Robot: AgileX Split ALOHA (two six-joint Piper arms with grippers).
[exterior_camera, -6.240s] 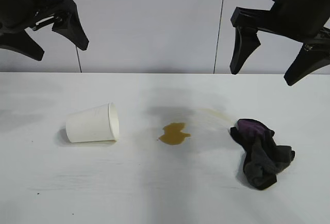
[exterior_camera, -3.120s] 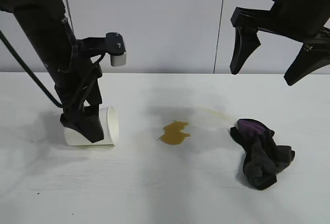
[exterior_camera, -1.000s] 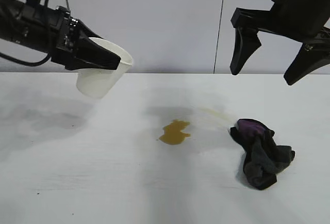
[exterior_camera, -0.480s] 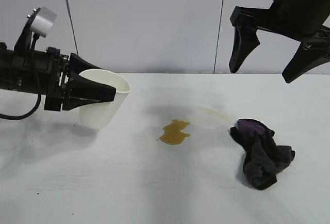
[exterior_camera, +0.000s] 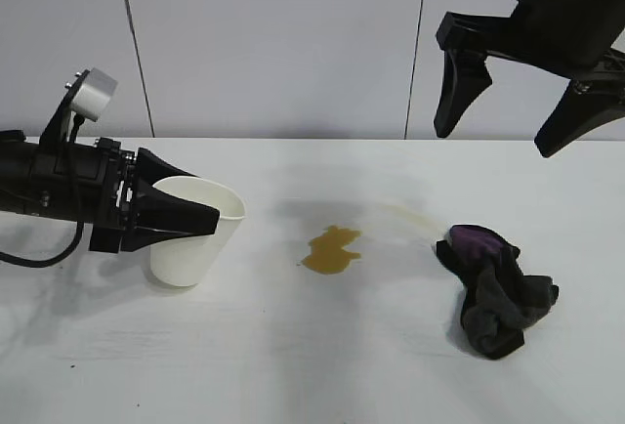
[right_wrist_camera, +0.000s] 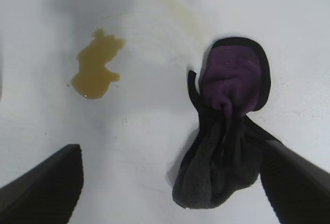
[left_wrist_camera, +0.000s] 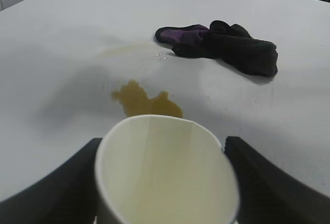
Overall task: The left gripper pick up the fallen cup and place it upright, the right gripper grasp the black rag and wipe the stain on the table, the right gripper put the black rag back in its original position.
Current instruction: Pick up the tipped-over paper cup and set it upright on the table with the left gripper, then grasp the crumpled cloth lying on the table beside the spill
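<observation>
My right gripper grips the rag by its raised dark folds next, since the purple end [exterior_camera: 479, 241] of the black rag [exterior_camera: 498, 292] lies flat on the tabletop.
My left gripper [exterior_camera: 195, 217] is shut on the white paper cup [exterior_camera: 190, 248], mouth up, its base at the table [exterior_camera: 293, 365] on the left side. In the left wrist view the cup [left_wrist_camera: 165, 182] fills the gap between the fingers [left_wrist_camera: 67, 177]. The yellowish-brown stain [exterior_camera: 330, 251] lies mid-table, right of the cup. The black rag [exterior_camera: 498, 292] with its purple patch lies at the right. My right gripper [exterior_camera: 503, 116] hangs open high above the rag; in its wrist view the rag [right_wrist_camera: 227, 141] and the stain [right_wrist_camera: 95, 72] lie below it.
A faint yellowish streak [exterior_camera: 410, 214] lies behind the stain, toward the rag. A grey panelled wall [exterior_camera: 293, 43] stands behind the table's far edge.
My left gripper has lowered the cup from mid-air to the table, turning it more upright. The right gripper, rag and stain have not moved.
</observation>
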